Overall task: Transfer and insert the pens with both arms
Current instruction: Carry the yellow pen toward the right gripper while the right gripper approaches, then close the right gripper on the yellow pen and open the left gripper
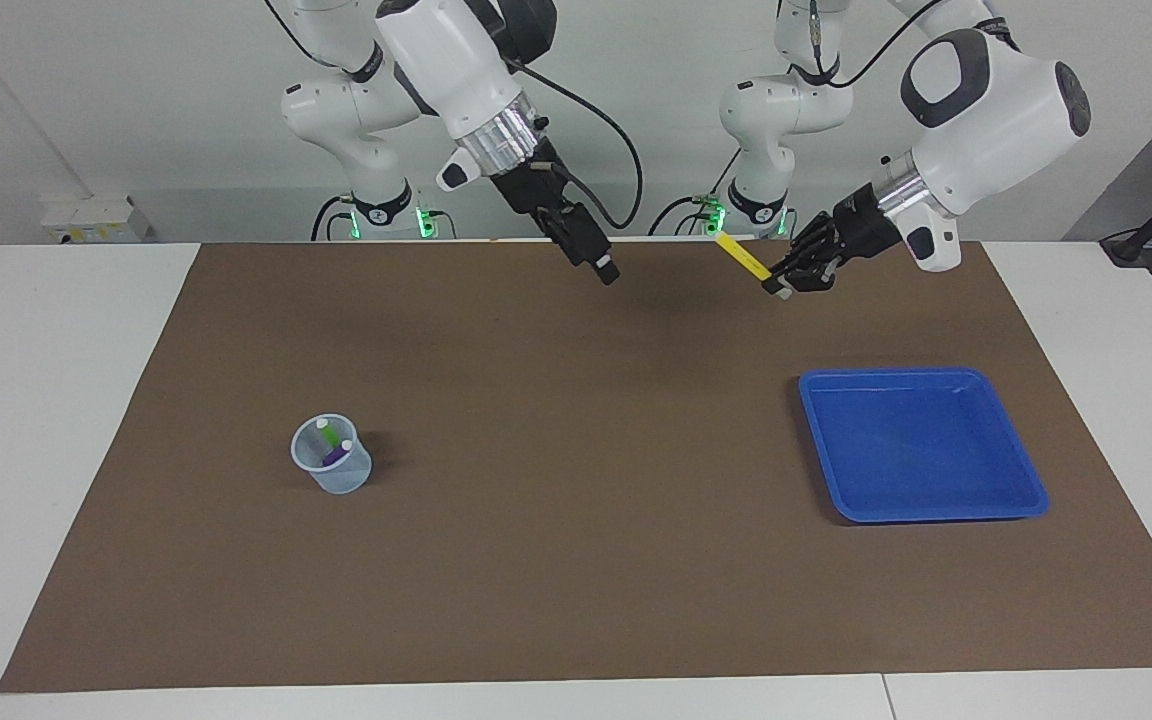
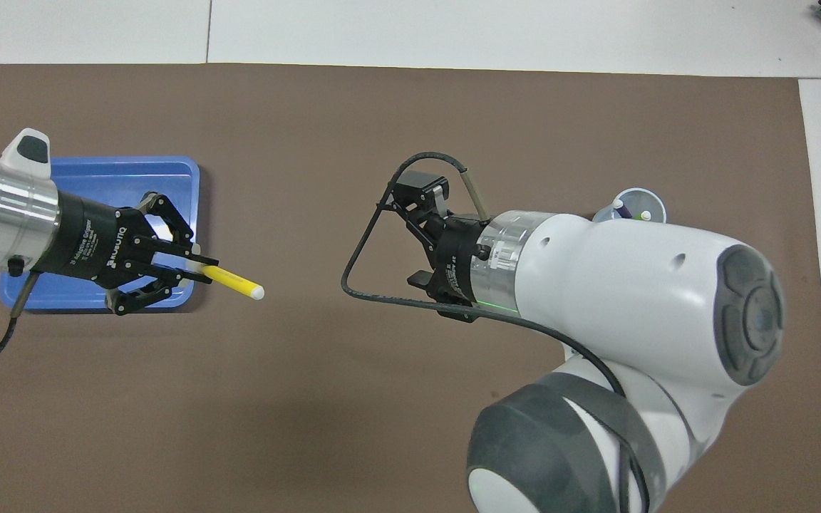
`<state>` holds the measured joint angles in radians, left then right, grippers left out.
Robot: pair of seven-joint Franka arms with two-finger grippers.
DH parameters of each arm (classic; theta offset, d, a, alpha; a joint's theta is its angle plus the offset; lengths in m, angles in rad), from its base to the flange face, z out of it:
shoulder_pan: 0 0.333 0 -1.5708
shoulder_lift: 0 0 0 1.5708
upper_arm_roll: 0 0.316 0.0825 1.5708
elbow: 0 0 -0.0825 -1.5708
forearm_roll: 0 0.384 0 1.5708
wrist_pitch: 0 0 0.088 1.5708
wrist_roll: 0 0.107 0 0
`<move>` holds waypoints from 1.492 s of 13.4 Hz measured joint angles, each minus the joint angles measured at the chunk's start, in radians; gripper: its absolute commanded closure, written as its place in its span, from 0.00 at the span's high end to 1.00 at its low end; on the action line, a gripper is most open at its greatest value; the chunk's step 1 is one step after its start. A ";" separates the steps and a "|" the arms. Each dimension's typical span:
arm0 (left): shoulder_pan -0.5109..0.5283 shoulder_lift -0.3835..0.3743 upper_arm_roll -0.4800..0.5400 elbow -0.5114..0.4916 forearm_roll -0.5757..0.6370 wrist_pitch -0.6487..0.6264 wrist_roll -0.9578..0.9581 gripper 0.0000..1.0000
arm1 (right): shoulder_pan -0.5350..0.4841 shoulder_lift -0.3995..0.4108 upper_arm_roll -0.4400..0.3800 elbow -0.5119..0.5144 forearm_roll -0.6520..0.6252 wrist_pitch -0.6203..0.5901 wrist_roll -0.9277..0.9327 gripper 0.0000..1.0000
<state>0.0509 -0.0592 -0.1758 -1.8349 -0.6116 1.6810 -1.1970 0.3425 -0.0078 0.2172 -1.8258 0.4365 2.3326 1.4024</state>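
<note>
My left gripper's fingers cover one end of the yellow pen, so my right gripper next needs to take it by its bare white-tipped end (image 2: 249, 288) to transfer it.
My left gripper (image 1: 778, 286) (image 2: 200, 265) is shut on one end of the yellow pen (image 1: 744, 258) (image 2: 231, 282). It holds the pen in the air over the mat beside the blue tray, and the pen's free end points toward the right gripper. The right gripper (image 1: 604, 266) (image 2: 415, 236) hangs open over the middle of the mat with nothing in it, a short gap from the pen's tip. A clear cup (image 1: 332, 468) (image 2: 638, 201) toward the right arm's end holds the green pen (image 1: 333, 436) and the purple pen (image 1: 336, 453). In the overhead view the right arm partly covers the cup.
A blue tray (image 1: 921, 378) (image 2: 118, 167) lies on the brown mat (image 1: 576, 520) toward the left arm's end, and nothing shows inside it. White table surrounds the mat.
</note>
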 measured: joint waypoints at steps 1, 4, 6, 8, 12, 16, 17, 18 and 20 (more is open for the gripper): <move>-0.012 -0.005 -0.001 -0.011 -0.031 0.029 -0.040 0.00 | 0.006 0.002 0.000 -0.003 0.000 0.001 0.001 1.00; -0.061 -0.017 -0.002 -0.058 -0.094 0.127 -0.130 0.00 | 0.043 0.022 0.000 -0.009 0.000 0.060 0.002 1.00; -0.088 -0.026 -0.004 -0.091 -0.114 0.167 -0.151 0.00 | 0.076 0.043 0.000 -0.010 0.000 0.119 0.019 1.00; -0.097 -0.038 -0.003 -0.115 -0.127 0.186 -0.152 0.00 | 0.079 0.048 -0.001 -0.009 0.000 0.132 0.051 1.00; -0.124 -0.049 -0.004 -0.135 -0.132 0.218 -0.159 0.00 | 0.089 0.049 0.000 -0.008 0.000 0.155 0.076 1.00; -0.141 -0.049 -0.004 -0.135 -0.132 0.248 -0.179 0.00 | 0.127 0.062 0.000 -0.007 0.000 0.181 0.113 0.93; -0.152 -0.049 -0.004 -0.135 -0.132 0.257 -0.186 0.00 | 0.130 0.066 0.000 -0.007 0.000 0.182 0.115 0.91; -0.160 -0.049 -0.004 -0.136 -0.132 0.264 -0.193 0.00 | 0.131 0.069 0.000 -0.007 0.000 0.182 0.115 0.85; -0.165 -0.049 -0.004 -0.136 -0.132 0.267 -0.196 0.00 | 0.136 0.075 0.000 -0.007 0.000 0.182 0.115 0.81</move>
<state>-0.1138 -0.1084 -0.1800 -1.9705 -0.7439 1.9482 -1.3931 0.4784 0.0670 0.2170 -1.8326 0.4369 2.5151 1.5175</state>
